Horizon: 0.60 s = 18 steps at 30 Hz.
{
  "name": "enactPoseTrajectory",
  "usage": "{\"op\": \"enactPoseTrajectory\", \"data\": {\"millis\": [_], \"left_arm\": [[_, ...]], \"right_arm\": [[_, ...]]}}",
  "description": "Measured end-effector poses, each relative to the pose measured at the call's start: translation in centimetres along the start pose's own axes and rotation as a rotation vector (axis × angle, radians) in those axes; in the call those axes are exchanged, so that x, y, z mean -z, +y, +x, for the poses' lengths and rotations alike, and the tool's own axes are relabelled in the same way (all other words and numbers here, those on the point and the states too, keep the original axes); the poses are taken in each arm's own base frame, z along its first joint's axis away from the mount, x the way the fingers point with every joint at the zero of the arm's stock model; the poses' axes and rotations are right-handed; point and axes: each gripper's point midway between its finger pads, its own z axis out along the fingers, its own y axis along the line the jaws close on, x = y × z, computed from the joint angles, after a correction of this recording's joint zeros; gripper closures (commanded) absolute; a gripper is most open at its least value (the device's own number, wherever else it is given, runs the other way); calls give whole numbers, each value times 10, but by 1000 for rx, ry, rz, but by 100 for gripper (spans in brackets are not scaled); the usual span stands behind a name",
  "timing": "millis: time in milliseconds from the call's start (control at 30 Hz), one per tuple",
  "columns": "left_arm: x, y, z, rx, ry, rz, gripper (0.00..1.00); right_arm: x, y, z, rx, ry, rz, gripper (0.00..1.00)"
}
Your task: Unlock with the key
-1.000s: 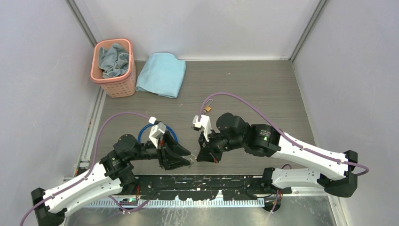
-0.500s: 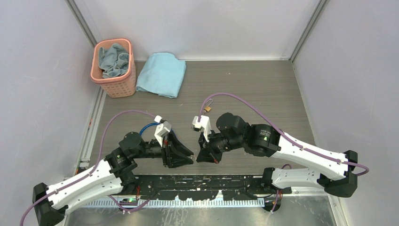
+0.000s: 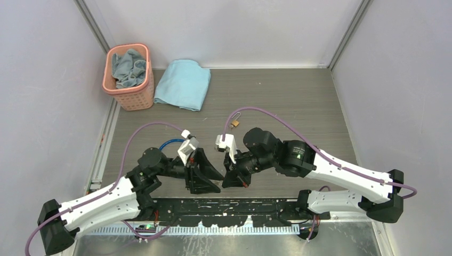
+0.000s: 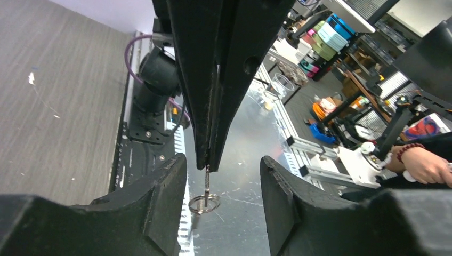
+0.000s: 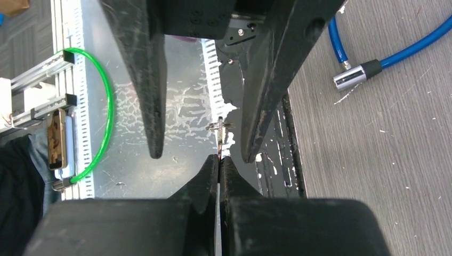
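Observation:
The left gripper needs to close, because its fingers reach past the ring, with the ring between them. Closing now would hold the key's ring (image 3: 219, 184).
My right gripper (image 5: 218, 160) is shut on the key (image 4: 207, 180), a thin silvery blade that sticks out past its fingertips with a small ring (image 4: 204, 203) on its end. The left gripper (image 4: 221, 200) is open, and its fingers (image 4: 160, 213) stand on either side of the key without touching it. In the top view the two grippers, left (image 3: 216, 184) and right (image 3: 228, 180), meet tip to tip above the table's near edge. The small brass padlock (image 3: 234, 124) lies on the table beyond them, with no gripper on it.
A blue cable (image 3: 169, 143) with a silver metal end (image 5: 349, 80) lies on the table behind the left arm. A pink basket (image 3: 128, 69) of cloths and a folded light-blue towel (image 3: 183, 84) sit at the back left. A black mounting rail (image 3: 224, 205) runs along the near edge.
The left arm has swung right towards the right gripper, bringing its open fingers around the key. The right gripper has stayed shut on the key and shifted slightly left.

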Motion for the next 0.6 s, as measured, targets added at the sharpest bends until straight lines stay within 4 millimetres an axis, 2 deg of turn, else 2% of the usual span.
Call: {"op": "enactPoseTrajectory", "data": {"millis": [367, 600], "left_arm": [[0, -6, 4, 33, 26, 37, 71], [3, -8, 3, 17, 18, 31, 72]], "right_arm": [[3, 6, -4, 22, -7, -25, 99], [3, 6, -3, 26, -5, -24, 99]]}}
